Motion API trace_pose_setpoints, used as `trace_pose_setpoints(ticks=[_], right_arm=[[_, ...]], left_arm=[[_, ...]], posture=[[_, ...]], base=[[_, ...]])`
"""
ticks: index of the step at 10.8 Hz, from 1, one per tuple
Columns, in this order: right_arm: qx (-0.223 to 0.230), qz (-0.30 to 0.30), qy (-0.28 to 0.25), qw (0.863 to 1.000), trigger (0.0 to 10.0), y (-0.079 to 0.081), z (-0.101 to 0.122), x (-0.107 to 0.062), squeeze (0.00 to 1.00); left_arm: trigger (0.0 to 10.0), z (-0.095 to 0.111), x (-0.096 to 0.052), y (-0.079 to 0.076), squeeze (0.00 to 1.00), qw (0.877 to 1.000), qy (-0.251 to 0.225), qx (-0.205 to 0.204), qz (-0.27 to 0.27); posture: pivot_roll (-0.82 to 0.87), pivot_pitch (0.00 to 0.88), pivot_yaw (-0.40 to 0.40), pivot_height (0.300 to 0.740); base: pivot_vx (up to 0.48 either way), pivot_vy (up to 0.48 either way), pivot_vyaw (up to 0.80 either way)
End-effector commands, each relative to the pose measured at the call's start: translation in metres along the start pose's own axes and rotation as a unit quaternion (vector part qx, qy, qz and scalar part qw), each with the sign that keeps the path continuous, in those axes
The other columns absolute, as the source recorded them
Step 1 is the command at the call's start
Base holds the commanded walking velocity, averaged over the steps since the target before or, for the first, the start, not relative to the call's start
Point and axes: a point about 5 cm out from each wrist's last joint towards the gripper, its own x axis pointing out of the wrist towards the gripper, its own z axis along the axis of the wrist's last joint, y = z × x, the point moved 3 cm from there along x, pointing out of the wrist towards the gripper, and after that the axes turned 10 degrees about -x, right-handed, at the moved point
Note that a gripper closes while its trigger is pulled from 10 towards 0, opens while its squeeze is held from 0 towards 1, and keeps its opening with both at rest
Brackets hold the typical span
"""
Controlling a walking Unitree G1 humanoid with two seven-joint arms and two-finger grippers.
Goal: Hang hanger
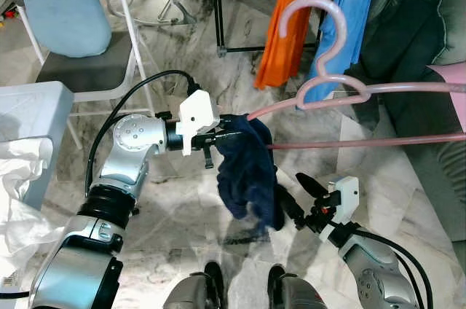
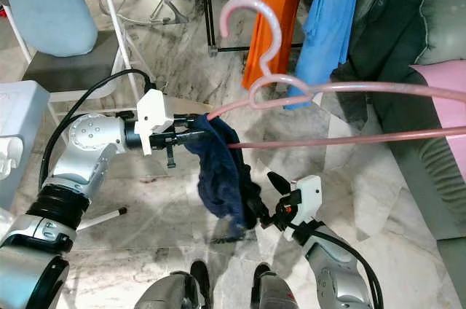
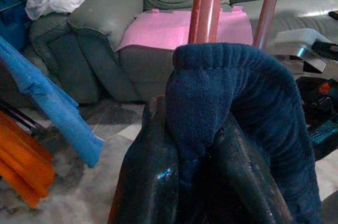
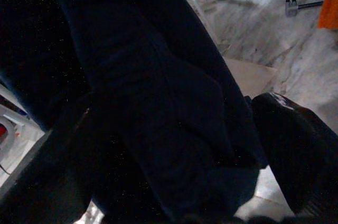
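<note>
My right gripper grabs the navy garment by its loose hanging end next, to spread the garment along the hanger.
A pink hanger is held level in front of me, its hook pointing up toward the clothes rack. A dark navy garment is draped over the hanger's left end and hangs down. My left gripper is shut on that navy cloth at the hanger's end; in the left wrist view the cloth is pinched between both fingers, with the pink rods behind. My right gripper is lower, open, with its fingers on either side of the garment's lower part.
Orange and blue garments hang on a black rack ahead. A grey sofa with a pink cushion is on the right. A folding chair and a white box are on the left. The floor is marble.
</note>
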Motion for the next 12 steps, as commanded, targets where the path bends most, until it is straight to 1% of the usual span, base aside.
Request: trace_pose_setpoints(ticks=[1,3,5,7,9,10,11,12], right_arm=[[0.005,0.008,0.009,1.0,10.0,0.004,-0.006,-0.003,0.0],[0.007,0.016,0.008,1.0,10.0,0.006,-0.004,-0.002,0.0],[0.01,0.036,0.0,0.999,10.0,0.011,0.0,0.0,0.0],[0.008,0.035,0.003,0.999,10.0,0.011,-0.001,0.0,0.0],[0.011,0.046,0.004,0.999,10.0,0.015,-0.001,0.002,0.0],[0.006,0.038,0.012,0.999,10.0,0.012,-0.004,0.003,0.0],[0.002,0.019,0.028,0.999,10.0,0.007,-0.011,0.003,0.0],[-0.007,-0.005,0.055,0.998,10.0,0.001,-0.02,0.003,0.0]], left_arm=[[0.0,0.013,0.001,0.002,0.0,1.0,-0.013,0.023,-0.003],[0.0,0.014,0.0,0.004,0.0,1.0,-0.011,0.022,0.007],[0.0,0.012,0.0,0.003,0.0,1.0,-0.009,0.018,0.008],[0.0,0.017,0.002,0.001,0.0,1.0,-0.018,0.018,0.0],[0.0,0.021,0.004,0.002,0.0,0.999,-0.024,0.022,0.003],[0.0,0.029,0.005,-0.001,0.0,0.999,-0.041,0.014,-0.006],[0.0,0.046,0.005,-0.003,0.0,0.997,-0.071,-0.002,-0.022],[0.0,0.061,0.005,-0.004,0.0,0.995,-0.098,-0.01,-0.027]], posture=[[-0.08,0.283,0.077,0.74],[-0.08,0.28,0.077,0.74],[-0.08,0.278,0.078,0.74],[-0.08,0.275,0.076,0.74],[-0.08,0.275,0.071,0.74],[-0.08,0.277,0.071,0.74],[-0.07,0.279,0.071,0.74],[-0.07,0.279,0.071,0.74]], base=[[0.0,0.0,0.0],[0.0,0.0,0.0],[0.0,0.0,0.0],[0.0,0.0,0.0],[0.0,0.0,0.0],[0.0,0.0,0.0],[0.0,0.0,0.0],[0.0,0.0,0.0]])
